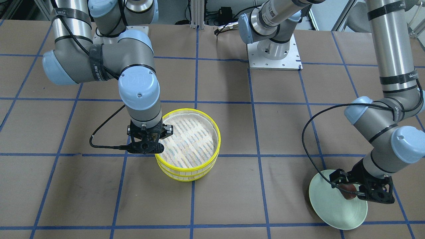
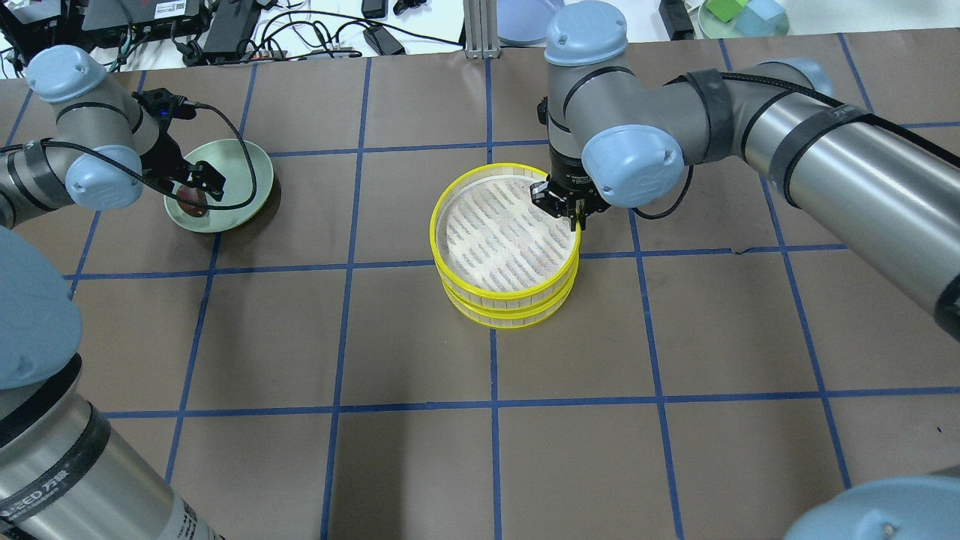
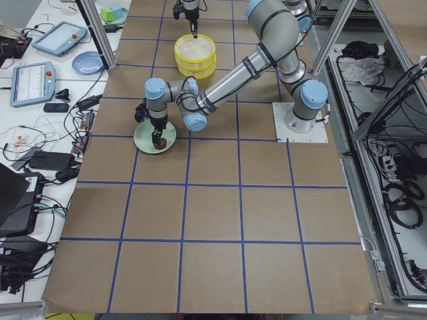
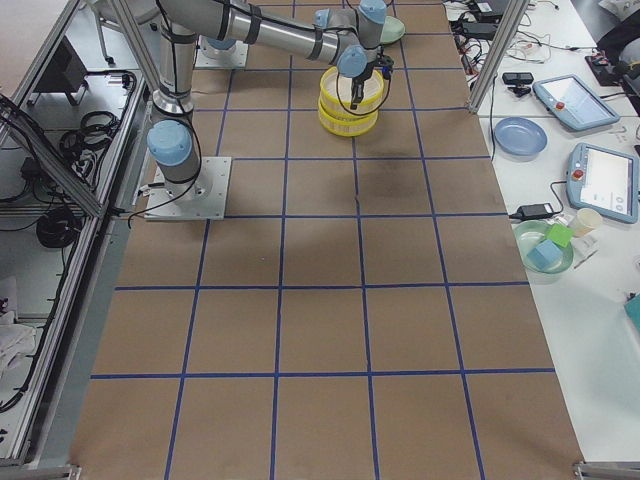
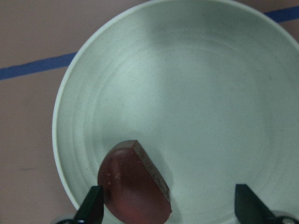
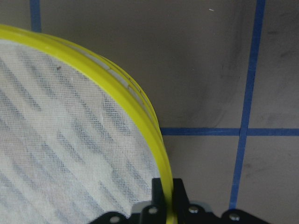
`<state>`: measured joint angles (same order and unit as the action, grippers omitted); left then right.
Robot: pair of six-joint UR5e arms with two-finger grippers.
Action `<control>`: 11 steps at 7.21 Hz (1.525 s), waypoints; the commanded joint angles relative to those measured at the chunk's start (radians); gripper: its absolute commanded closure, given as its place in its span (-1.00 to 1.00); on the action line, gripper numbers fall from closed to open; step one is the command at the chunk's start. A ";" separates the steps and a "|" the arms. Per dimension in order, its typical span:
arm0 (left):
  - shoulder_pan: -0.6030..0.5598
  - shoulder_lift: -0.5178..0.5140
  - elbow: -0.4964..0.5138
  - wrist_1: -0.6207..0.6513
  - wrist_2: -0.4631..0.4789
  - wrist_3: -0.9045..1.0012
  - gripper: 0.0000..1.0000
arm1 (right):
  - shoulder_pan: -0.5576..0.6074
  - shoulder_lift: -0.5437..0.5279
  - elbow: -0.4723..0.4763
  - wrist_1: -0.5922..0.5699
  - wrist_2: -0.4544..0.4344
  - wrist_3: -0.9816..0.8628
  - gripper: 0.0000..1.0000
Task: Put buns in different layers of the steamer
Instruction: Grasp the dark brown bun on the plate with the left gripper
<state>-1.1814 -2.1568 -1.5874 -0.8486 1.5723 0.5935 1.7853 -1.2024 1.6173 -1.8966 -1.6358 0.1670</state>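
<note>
The left gripper grabs the reddish-brown bun by its body next, to place the bun in a layer of the steamer.
The steamer stands mid-table as two stacked tiers with yellow rims; its top floor is bare. My right gripper is shut on the top tier's rim, one finger inside and one outside, as the right wrist view shows. The dark reddish-brown bun lies on the pale-green plate. My left gripper is open and low over the plate, with the bun between its fingers, close to one fingertip. The cream-white bun is out of sight.
The table is brown paper with a blue tape grid. The arm bases stand at the robot's edge. Cables and electronics, a blue plate and a dish of blocks lie off the work area.
</note>
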 commanded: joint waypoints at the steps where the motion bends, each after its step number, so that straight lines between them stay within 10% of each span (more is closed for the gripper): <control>1: 0.006 -0.015 0.009 0.006 0.000 0.035 -1.00 | -0.007 0.001 0.003 0.001 -0.002 -0.036 1.00; 3: 0.006 -0.018 0.009 0.006 -0.008 0.031 -0.54 | -0.006 0.004 0.033 -0.002 0.002 -0.047 1.00; 4: 0.006 -0.023 0.009 0.005 -0.009 0.031 -0.03 | -0.007 0.003 0.048 -0.013 0.005 -0.044 1.00; 5: 0.006 -0.025 0.009 0.005 -0.011 0.028 0.89 | -0.006 0.000 0.049 -0.012 0.001 -0.050 1.00; 6: 0.006 -0.025 0.009 0.005 -0.011 0.029 1.00 | -0.006 0.000 0.049 -0.010 -0.001 -0.056 -0.28; 7: 0.006 -0.025 0.010 0.005 -0.011 0.031 1.00 | -0.006 -0.006 0.041 -0.013 0.002 -0.050 -0.99; 9: 0.005 0.004 0.042 -0.003 -0.023 -0.001 1.00 | -0.015 -0.144 0.029 0.016 0.014 -0.057 -1.00; 11: -0.029 0.072 0.050 -0.058 -0.100 -0.137 1.00 | -0.085 -0.264 -0.105 0.296 0.101 -0.072 -1.00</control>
<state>-1.1862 -2.1258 -1.5427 -0.8702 1.5031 0.5438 1.7449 -1.3994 1.5951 -1.7674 -1.5913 0.1071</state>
